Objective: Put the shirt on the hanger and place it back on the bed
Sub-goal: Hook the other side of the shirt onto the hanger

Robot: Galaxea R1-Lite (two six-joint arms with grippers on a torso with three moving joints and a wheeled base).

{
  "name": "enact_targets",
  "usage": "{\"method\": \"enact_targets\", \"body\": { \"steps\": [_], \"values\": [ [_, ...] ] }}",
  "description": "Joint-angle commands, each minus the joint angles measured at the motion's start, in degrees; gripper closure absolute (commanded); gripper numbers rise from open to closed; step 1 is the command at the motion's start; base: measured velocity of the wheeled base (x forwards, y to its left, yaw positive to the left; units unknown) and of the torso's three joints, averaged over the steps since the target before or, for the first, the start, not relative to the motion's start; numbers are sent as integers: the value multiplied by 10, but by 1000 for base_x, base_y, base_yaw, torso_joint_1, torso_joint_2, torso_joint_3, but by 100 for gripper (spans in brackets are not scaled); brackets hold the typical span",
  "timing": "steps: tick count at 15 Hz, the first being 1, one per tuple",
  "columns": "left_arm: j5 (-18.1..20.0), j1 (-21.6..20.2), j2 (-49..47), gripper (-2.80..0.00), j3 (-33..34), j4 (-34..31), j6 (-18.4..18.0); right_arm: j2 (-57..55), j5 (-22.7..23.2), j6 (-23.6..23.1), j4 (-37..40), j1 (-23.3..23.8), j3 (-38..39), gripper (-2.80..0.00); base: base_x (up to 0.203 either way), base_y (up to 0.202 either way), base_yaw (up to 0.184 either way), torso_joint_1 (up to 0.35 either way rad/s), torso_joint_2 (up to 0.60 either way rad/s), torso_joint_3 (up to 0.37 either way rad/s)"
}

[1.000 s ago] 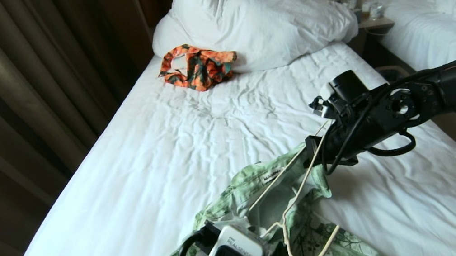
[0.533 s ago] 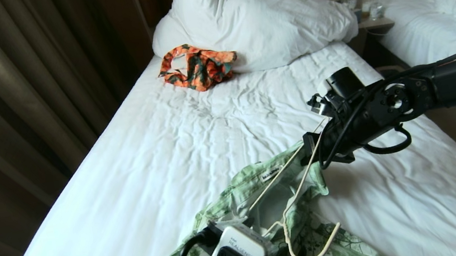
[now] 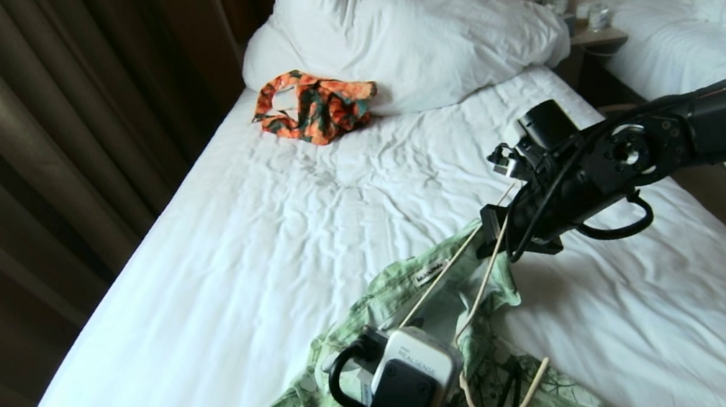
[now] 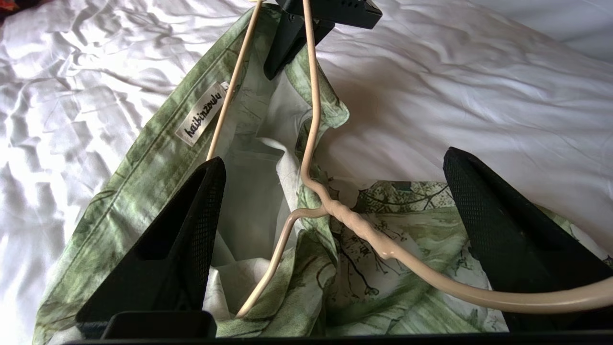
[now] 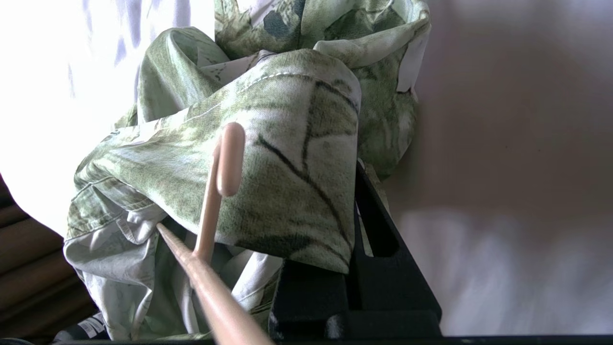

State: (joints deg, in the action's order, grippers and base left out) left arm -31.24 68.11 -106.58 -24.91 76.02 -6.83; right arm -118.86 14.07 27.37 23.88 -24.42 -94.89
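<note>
The left gripper takes hold of the cream hanger by its twisted neck [image 4: 357, 224] next, to hang the green printed shirt [image 4: 127, 192].
The green printed shirt [image 3: 424, 310] lies bunched at the near end of the bed [image 3: 254, 250], its white neck label [image 4: 201, 112] facing up. My right gripper [image 5: 358, 167] is shut on a fold of the shirt's collar edge and holds it lifted; it also shows in the head view [image 3: 494, 241]. The cream hanger [image 3: 484, 279] slants from that gripper down into the neck opening. My left gripper [image 4: 333, 158] stands wide open over the shirt. The hanger's twisted neck [image 4: 354, 220] lies between its fingers [image 4: 191, 230] and touches neither. In the head view the left wrist camera hides these fingers.
An orange-and-dark-green garment [image 3: 315, 105] lies by the big white pillow [image 3: 422, 26] at the head of the bed. Curtains [image 3: 32, 139] hang along the left side. A nightstand [image 3: 584, 15] and a second white bed [image 3: 707, 32] stand on the right.
My left wrist has moved right and further over the shirt. The hanger's hook has sunk a little toward the fabric. The right gripper keeps its hold, slightly higher.
</note>
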Motion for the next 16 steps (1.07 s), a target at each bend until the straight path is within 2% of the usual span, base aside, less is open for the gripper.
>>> {"method": "enact_targets", "body": {
  "steps": [1,4,11,14,16],
  "values": [
    [-2,-1,-8,0,0,4,0,-1,10,1,1,0,-1,0,0,0,0,0,0,0],
    [-2,-7,-4,0,1,4,-1,-1,10,1,2,0,-1,0,0,0,0,0,0,0],
    [6,-61,75,0,-2,-20,-17,4,11,1,0,0,-1,0,0,0,0,0,0,0],
    [18,-76,152,0,-15,-83,-17,13,10,1,-1,1,-6,0,0,0,0,0,0,0],
    [23,-79,205,0,-32,-171,-15,18,10,1,0,2,-11,0,0,0,0,0,0,0]
  ]
}}
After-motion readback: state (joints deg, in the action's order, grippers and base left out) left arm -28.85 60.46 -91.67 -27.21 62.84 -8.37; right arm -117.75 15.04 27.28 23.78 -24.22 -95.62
